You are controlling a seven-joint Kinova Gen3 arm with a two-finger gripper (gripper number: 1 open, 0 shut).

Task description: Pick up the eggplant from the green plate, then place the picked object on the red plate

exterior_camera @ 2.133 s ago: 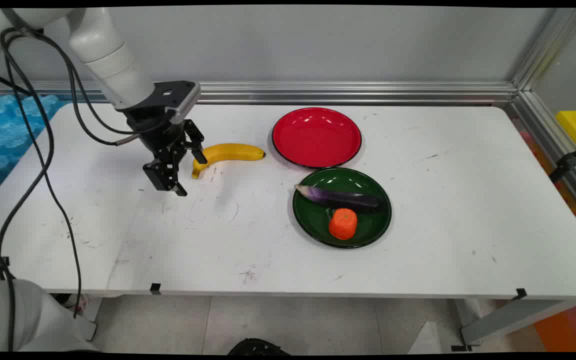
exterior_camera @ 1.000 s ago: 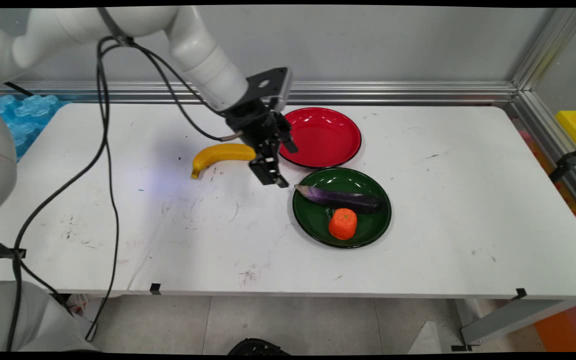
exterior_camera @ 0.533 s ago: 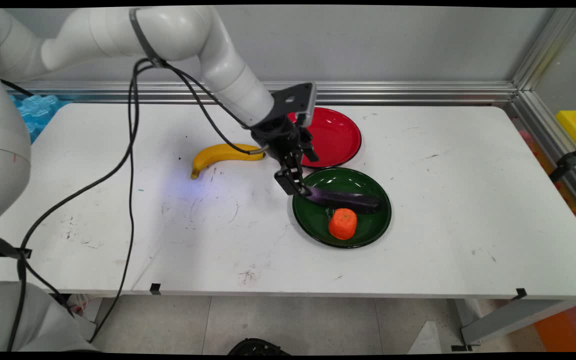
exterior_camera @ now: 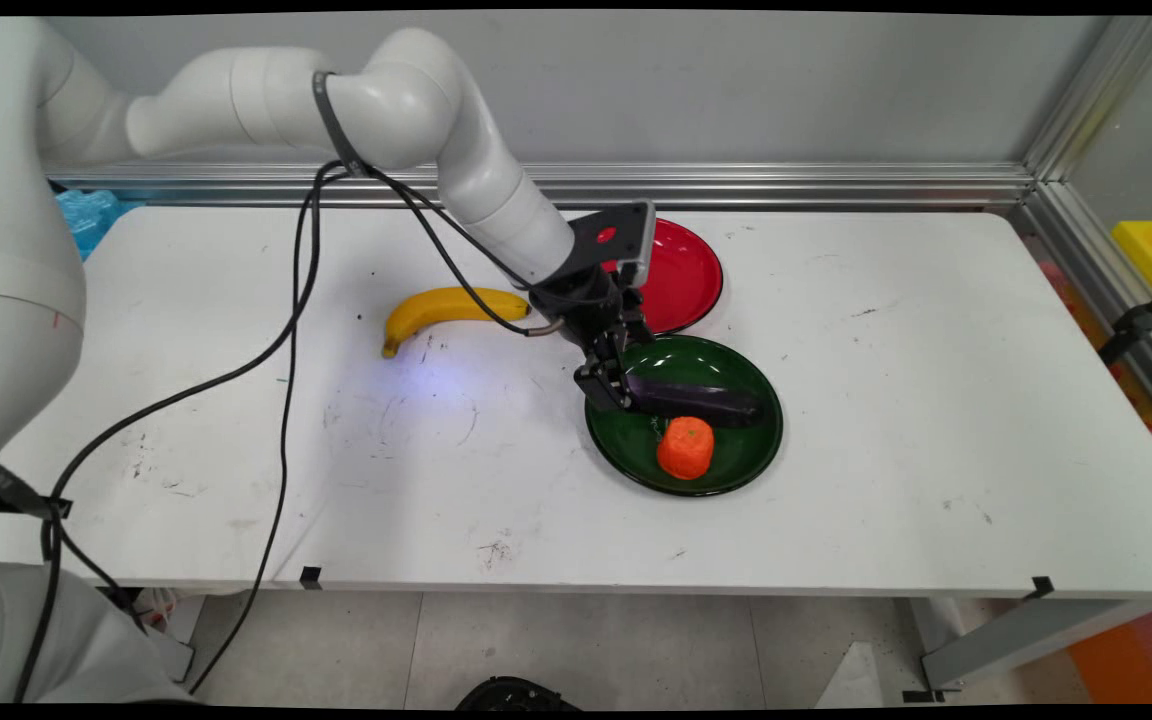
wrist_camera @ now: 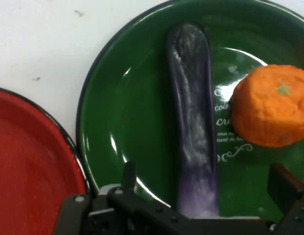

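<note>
The robot's gripper will next grab the purple eggplant by its pale stem end (wrist_camera: pixel 198 192) to move it from the green plate into the red plate (wrist_camera: pixel 32 161).
My gripper (exterior_camera: pixel 621 393) hangs low over the left side of a green plate (exterior_camera: pixel 624 452), above the pale stem end of a purple eggplant (exterior_camera: pixel 708 403) lying across it. In the hand view the gripper (wrist_camera: pixel 206 183) is open. One black finger stands on each side of the eggplant (wrist_camera: pixel 193 122), apart from it. An orange fruit (exterior_camera: pixel 686 447) sits in the same plate just in front of the eggplant, and the hand view shows this orange (wrist_camera: pixel 272 112) to the eggplant's right. The green plate (wrist_camera: pixel 127 127) fills most of that view.
An empty red plate (exterior_camera: pixel 684 275) lies just behind the green one, partly hidden by the hand, and the red plate (wrist_camera: pixel 29 166) shows at the hand view's left. A yellow banana (exterior_camera: pixel 446 305) lies on the table to the left. Black cables trail from the arm.
The arm has swept right from beside the banana, past it, and come down over the eggplant's stem end on the green plate. Banana, plates and fruit have not moved.
</note>
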